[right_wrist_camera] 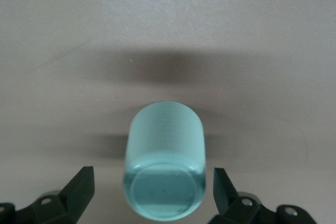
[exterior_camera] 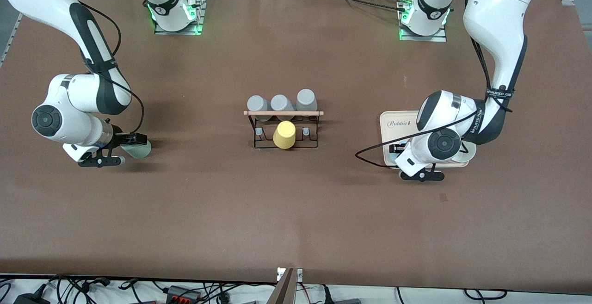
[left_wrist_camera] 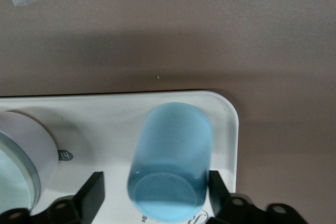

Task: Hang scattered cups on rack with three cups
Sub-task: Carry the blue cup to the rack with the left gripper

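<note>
My right gripper grabs the mint-green cup by its side beside the cup's base next, which leaves the cup's opening free to slide onto a bare rack peg.
The mint-green cup [exterior_camera: 140, 150] stands upside down on the table toward the right arm's end. My right gripper [exterior_camera: 134, 141] is low at it; in the right wrist view the gripper [right_wrist_camera: 152, 182] is open, with the cup [right_wrist_camera: 164, 166] between the fingers [right_wrist_camera: 81, 187] and a gap on each side. The light blue cup [left_wrist_camera: 170, 161] stands upside down on the cream tray [left_wrist_camera: 105, 114]. My left gripper [left_wrist_camera: 156, 187] is open around it, one finger [left_wrist_camera: 218, 187] close against it, the other apart. In the front view the left gripper [exterior_camera: 398, 149] hides this cup. The rack [exterior_camera: 283, 113] stands mid-table.
Three grey tumblers [exterior_camera: 280, 105] sit along the rack's farther row and a yellow tumbler [exterior_camera: 284, 134] on its nearer row, with bare pegs [exterior_camera: 258, 131] beside it. A white round container [left_wrist_camera: 21, 161] shares the cream tray [exterior_camera: 393, 123].
</note>
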Motion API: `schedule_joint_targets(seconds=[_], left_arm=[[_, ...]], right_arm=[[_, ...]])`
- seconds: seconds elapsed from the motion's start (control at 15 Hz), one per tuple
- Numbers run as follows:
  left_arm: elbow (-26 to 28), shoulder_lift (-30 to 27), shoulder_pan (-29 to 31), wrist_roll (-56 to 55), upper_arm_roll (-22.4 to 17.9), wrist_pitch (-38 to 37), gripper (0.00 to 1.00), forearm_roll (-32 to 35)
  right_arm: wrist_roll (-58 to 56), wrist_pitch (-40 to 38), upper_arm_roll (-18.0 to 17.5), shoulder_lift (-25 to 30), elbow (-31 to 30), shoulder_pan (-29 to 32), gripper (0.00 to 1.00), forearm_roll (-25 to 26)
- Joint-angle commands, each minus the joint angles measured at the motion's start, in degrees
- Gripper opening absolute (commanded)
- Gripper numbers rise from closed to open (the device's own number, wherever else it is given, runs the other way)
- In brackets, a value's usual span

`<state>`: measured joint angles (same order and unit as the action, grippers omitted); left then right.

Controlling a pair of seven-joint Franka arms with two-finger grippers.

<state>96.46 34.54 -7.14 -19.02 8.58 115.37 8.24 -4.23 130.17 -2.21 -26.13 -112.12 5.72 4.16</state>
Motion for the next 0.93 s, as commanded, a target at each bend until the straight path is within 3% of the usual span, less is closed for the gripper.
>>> schedule_joint_targets(seconds=[0.0,0.07,0.2,0.33,0.47,0.67,0.87], left_arm=[[0.48,-0.18,0.19,-0.58,0.56,0.82,0.6,-0.67],[0.57,-0.18,0.28,-0.49,0.56,0.9,0.5,-1.03],[0.48,-0.18,0.28,0.21,0.56,1.43,0.29,-1.03],[-0.13,-0.62,0.45,0.13,0.82,1.0,0.19,-1.21],[-2.23,-1.14,0.81,-0.31,2.31,-0.23,0.02,-5.22],[-9.86,-0.88,-0.16,-1.97,2.31,-6.02,0.01,-10.77],[-14.53,-1.41,-0.16,-10.66,2.4,-9.02,0.01,-17.28]], right_arm=[[-1.92,2.02,-0.43,-0.24,-0.99,1.31,1.0,1.73],[-1.92,2.02,-0.43,-0.24,-0.91,1.31,0.98,1.82],[-1.92,1.93,-0.43,-0.24,-0.91,1.14,0.78,1.82],[-1.48,1.67,-0.52,-0.15,-0.64,0.79,0.59,1.73],[-1.22,1.49,-0.69,0.37,-0.47,0.61,0.45,1.73],[-1.04,-2.44,-1.31,1.34,2.86,-0.87,0.44,1.3],[5.09,-13.15,-1.31,1.52,11.98,-5.52,0.44,0.85]])
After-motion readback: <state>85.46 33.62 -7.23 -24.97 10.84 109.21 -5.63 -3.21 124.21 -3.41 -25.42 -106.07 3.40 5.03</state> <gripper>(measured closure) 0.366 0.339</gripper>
